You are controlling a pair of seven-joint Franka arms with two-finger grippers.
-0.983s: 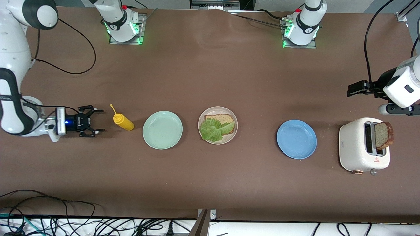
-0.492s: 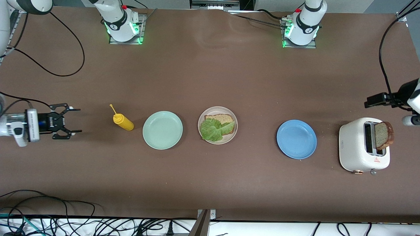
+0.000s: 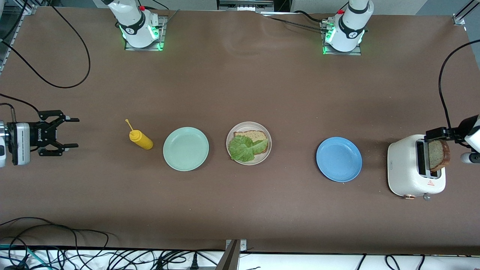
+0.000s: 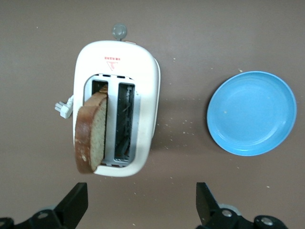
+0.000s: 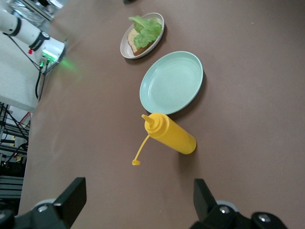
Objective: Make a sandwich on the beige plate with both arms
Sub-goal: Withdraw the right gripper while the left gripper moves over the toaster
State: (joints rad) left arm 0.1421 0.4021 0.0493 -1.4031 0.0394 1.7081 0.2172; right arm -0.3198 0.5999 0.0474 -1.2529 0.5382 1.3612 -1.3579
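Note:
My left gripper picks up the bread slice in the toaster by its exposed crust edge (image 3: 446, 153) next, to top the lettuce on the beige plate (image 3: 230, 142).
The beige plate (image 3: 230, 142) sits mid-table and holds one speckled bread slice (image 3: 253, 135) with a green lettuce leaf (image 3: 243, 148) on top. A second bread slice (image 3: 438, 154) stands tilted in the outer slot of the white toaster (image 3: 403, 168). My left gripper (image 4: 141, 210) hangs open and empty above the table just beside the toaster, apart from that slice (image 4: 90, 133). Toward the right arm's end of the table my right gripper (image 3: 77, 132) is open and empty, well clear of the yellow squeeze bottle (image 3: 140, 139).
A mint-green plate (image 3: 185, 149) lies between the bottle and the beige plate. A blue plate (image 3: 339, 159) lies between the beige plate and the toaster. Cables run along the table edge nearest the front camera.
My right gripper has drawn back from the yellow bottle toward the right arm's end of the table. My left gripper has moved over to the toaster. Both stayed open.

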